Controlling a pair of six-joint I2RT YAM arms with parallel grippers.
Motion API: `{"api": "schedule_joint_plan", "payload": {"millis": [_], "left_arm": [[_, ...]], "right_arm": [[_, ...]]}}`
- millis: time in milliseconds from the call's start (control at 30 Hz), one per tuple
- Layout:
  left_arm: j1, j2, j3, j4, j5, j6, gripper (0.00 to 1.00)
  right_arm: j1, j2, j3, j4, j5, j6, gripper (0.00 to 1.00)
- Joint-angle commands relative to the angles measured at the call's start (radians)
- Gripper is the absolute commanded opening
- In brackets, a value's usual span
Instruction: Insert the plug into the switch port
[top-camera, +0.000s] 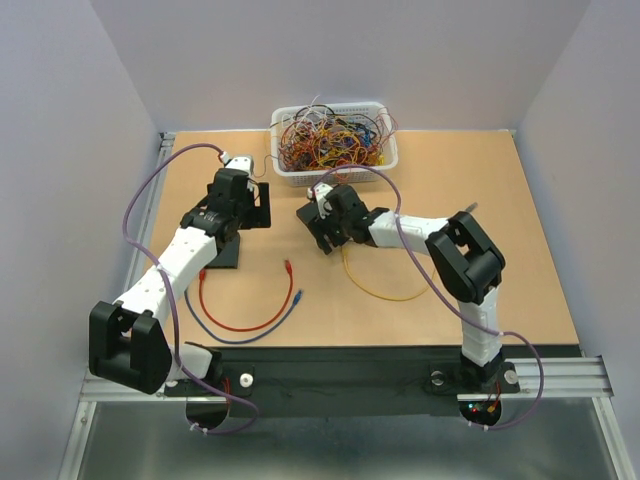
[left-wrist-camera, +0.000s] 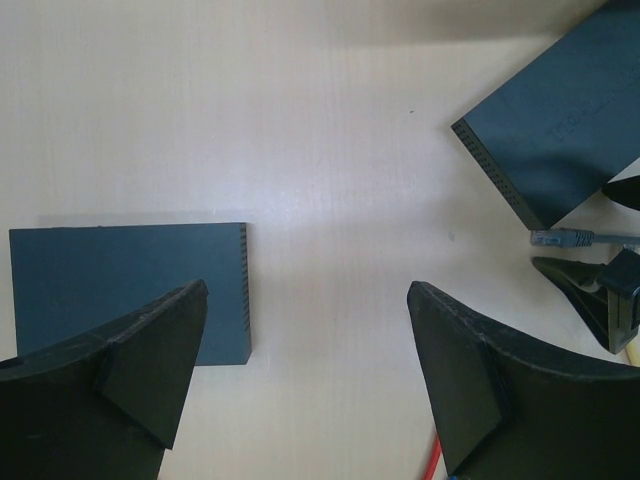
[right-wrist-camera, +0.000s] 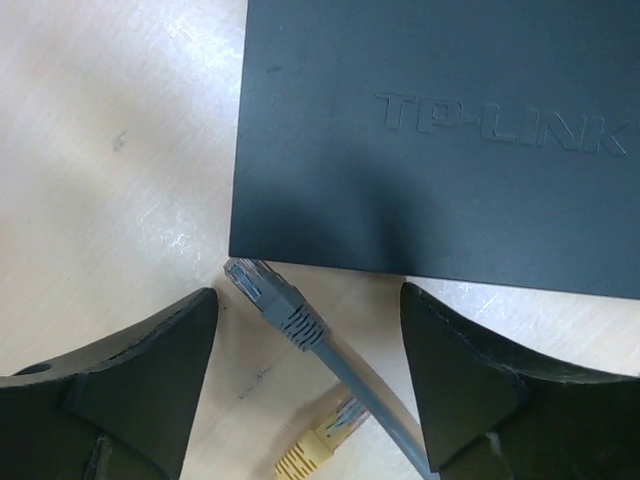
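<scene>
My right gripper should close on the grey plug now. The plug's ribbed neck is slanted between my fingers, so closing would hold the plug.
A flat matte-black box (right-wrist-camera: 440, 140) marked TP-LINK lies on the table just beyond my right gripper (right-wrist-camera: 308, 293). That gripper is open, and a grey plug (right-wrist-camera: 270, 295) lies on the table between its fingers, tip close to the box's near corner. Beside the plug's cable lies a yellow plug (right-wrist-camera: 320, 440). The left wrist view shows the same box (left-wrist-camera: 560, 120) and the grey plug (left-wrist-camera: 560, 238) at the right. A row of small slits (left-wrist-camera: 490, 170) lines one narrow edge. I cannot tell whether any is the switch port. My left gripper (left-wrist-camera: 308, 290) is open over bare table.
A second black box (left-wrist-camera: 130, 285) lies by my left gripper's left finger. A white basket (top-camera: 335, 140) of tangled cables stands at the back. Red (top-camera: 240, 325), blue (top-camera: 285, 308) and yellow (top-camera: 385, 292) cables lie on the tabletop in front of the arms.
</scene>
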Motion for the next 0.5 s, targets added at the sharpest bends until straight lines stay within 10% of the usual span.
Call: {"api": "schedule_joint_plan", "payload": {"millis": [0,267,467], "left_arm": [[0.006,-0.026,-0.011,0.027,-0.001,0.007,0.93],[0.015,-0.018,-0.011,0.025,0.004,0.006,0.93],[0.018,-0.012,-0.012,0.023,0.004,0.006,0.93]], "right_arm": [[0.019,0.024,0.052,0.017,-0.014,-0.033,0.76],[0.025,0.012,0.007,0.012,-0.001,-0.044,0.48],[0.025,0.003,-0.023,0.012,0.053,-0.048,0.48]]}}
